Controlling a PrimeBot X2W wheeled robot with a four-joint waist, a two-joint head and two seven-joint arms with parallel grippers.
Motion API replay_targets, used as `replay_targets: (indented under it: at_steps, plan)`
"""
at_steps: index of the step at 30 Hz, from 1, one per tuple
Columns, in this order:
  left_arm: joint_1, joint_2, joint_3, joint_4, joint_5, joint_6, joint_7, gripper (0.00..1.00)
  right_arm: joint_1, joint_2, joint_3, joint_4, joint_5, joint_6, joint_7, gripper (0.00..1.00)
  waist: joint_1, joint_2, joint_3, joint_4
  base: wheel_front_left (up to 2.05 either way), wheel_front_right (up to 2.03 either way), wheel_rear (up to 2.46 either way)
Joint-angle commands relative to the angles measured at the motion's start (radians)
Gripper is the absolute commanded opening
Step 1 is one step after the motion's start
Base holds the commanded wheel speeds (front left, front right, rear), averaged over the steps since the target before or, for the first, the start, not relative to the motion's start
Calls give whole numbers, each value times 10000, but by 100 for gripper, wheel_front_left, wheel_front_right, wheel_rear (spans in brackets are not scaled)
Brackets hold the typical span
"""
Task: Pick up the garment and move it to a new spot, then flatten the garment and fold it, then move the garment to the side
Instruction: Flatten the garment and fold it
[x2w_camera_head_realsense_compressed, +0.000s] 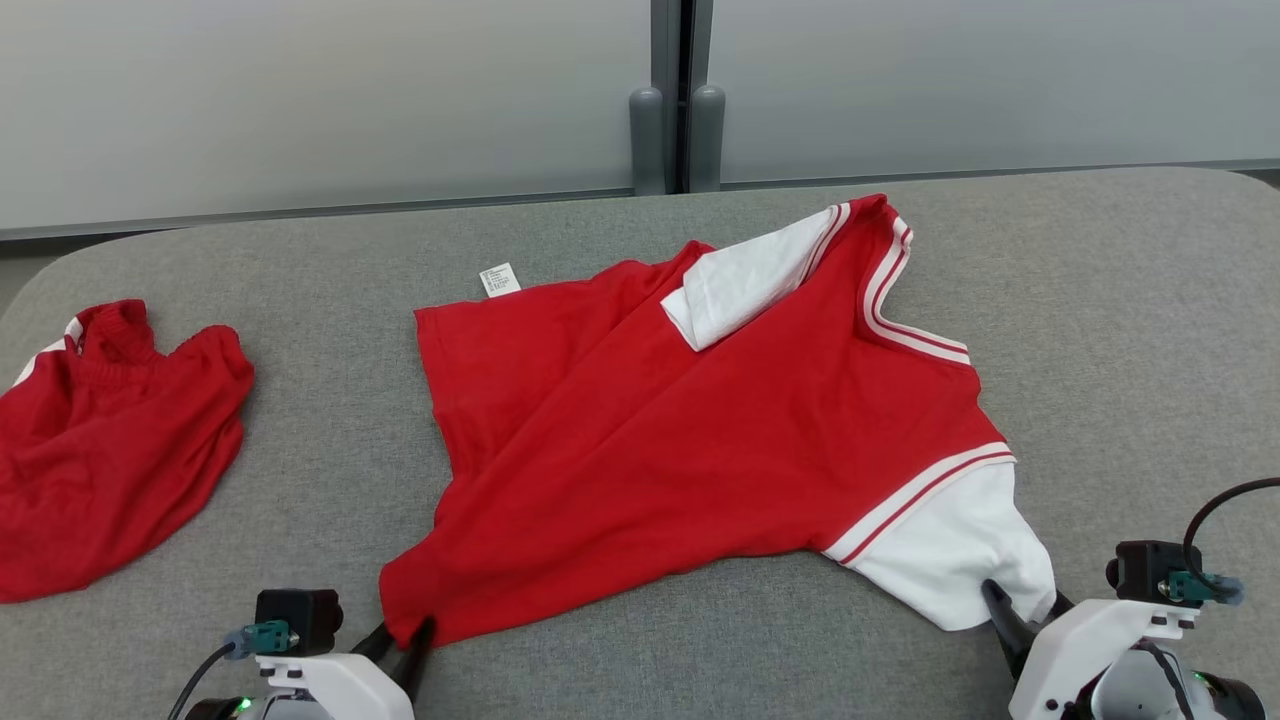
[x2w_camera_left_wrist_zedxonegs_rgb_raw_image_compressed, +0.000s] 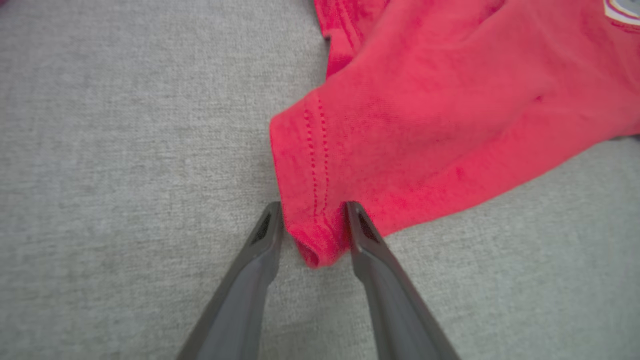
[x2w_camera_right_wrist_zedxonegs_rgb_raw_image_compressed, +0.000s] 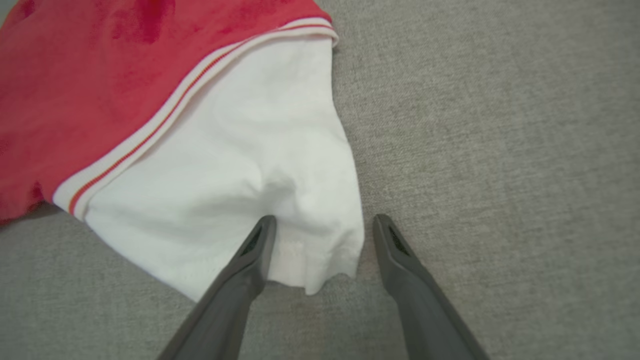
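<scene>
The robot's right gripper should next take hold of the near white sleeve by its rippled cuff edge (x2w_camera_head_realsense_compressed: 1027, 604), since that edge puckers up while the red body (x2w_camera_head_realsense_compressed: 732, 444) lies flat.
The garment (x2w_camera_head_realsense_compressed: 700, 420) is a red shirt with white sleeves and striped trim, spread on the grey padded table (x2w_camera_head_realsense_compressed: 1100, 330). One white sleeve is folded onto its upper middle. At the shirt's near left red corner (x2w_camera_left_wrist_zedxonegs_rgb_raw_image_compressed: 320, 240), my left gripper (x2w_camera_head_realsense_compressed: 400, 645) (x2w_camera_left_wrist_zedxonegs_rgb_raw_image_compressed: 314, 220) straddles the hem, partly closed, with both fingers touching the cloth, which still lies on the table. My right gripper (x2w_camera_head_realsense_compressed: 1030, 615) (x2w_camera_right_wrist_zedxonegs_rgb_raw_image_compressed: 325, 232) stands open at the near white sleeve (x2w_camera_right_wrist_zedxonegs_rgb_raw_image_compressed: 225, 150), whose edge reaches in between the fingers.
A second red garment (x2w_camera_head_realsense_compressed: 110, 440) lies crumpled at the table's left edge. A small white label (x2w_camera_head_realsense_compressed: 498, 279) sticks out at the shirt's far hem. Grey wall panels (x2w_camera_head_realsense_compressed: 300, 100) stand behind the table. Bare table surface lies to the right of the shirt.
</scene>
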Motion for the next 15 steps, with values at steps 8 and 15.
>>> replay_targets:
  at_steps: [8, 15]
  plan:
    - [-88, 122, -154, 42, -83, -132, -195, 0, 21, -214, 297, 97, 355, 6, -381, 0, 0, 0, -150, 56, 0, 0, 0]
    - [79, 278, -191, -573, 92, -21, -443, 0, 227, -452, 687, -783, 1111, 6, -942, 0, 0, 0, -522, 135, 0, 0, 0]
